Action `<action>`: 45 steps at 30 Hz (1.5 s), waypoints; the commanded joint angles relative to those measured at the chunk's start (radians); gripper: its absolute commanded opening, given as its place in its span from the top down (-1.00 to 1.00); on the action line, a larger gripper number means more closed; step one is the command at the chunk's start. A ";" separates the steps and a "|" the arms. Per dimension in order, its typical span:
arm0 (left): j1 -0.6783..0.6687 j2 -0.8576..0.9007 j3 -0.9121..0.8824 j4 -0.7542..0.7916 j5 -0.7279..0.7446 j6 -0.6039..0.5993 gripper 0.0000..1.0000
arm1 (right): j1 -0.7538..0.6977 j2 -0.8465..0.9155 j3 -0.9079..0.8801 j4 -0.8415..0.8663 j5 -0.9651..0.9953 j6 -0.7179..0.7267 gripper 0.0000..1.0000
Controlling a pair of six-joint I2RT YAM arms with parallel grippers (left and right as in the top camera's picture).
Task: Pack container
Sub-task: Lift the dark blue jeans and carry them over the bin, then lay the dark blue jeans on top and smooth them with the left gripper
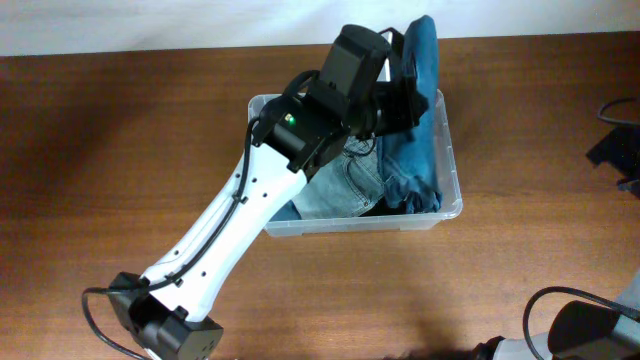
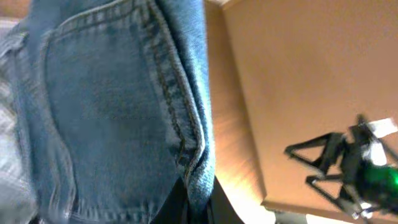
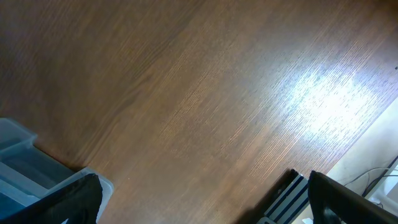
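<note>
The darker jeans' upper fold (image 1: pixel 425 48) is standing upright beyond the container's back rim, so my left gripper needs to keep holding the darker jeans and lower them about 6 cm first. Only then should it let go, to lay them over the light blue jeans (image 1: pixel 338 194).
The container (image 1: pixel 452 205), a clear rectangular bin, stands at the table's middle back. Light blue jeans (image 1: pixel 345 190) lie in its left half. Darker blue jeans (image 1: pixel 418 150) fill the right half and rise above the back rim. My left gripper (image 1: pixel 405 85) hangs over the back of the bin, shut on an upper fold of the darker jeans. In the left wrist view its black fingers (image 2: pixel 221 208) pinch a seamed edge of the dark jeans (image 2: pixel 112 106), whose pocket shows. My right gripper (image 3: pixel 205 211) stands open over bare wood, nothing between its fingers.
The left arm (image 1: pixel 230 230) stretches from the front left up to the bin. Part of the right arm shows at the front right corner. My black right gripper is at the right edge. A clear plastic corner (image 3: pixel 18 162) shows in the right wrist view.
</note>
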 commanded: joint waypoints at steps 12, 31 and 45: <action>0.190 0.011 0.039 -0.338 -0.035 0.101 0.86 | -0.006 -0.008 0.000 0.000 0.003 0.011 -0.97; 0.364 0.013 0.057 -0.481 -0.279 0.550 -0.89 | -0.006 -0.008 0.000 0.000 0.003 0.011 -0.97; 0.230 0.195 0.054 -0.827 -0.281 0.574 0.71 | -0.006 -0.008 0.000 0.000 0.003 0.011 -0.97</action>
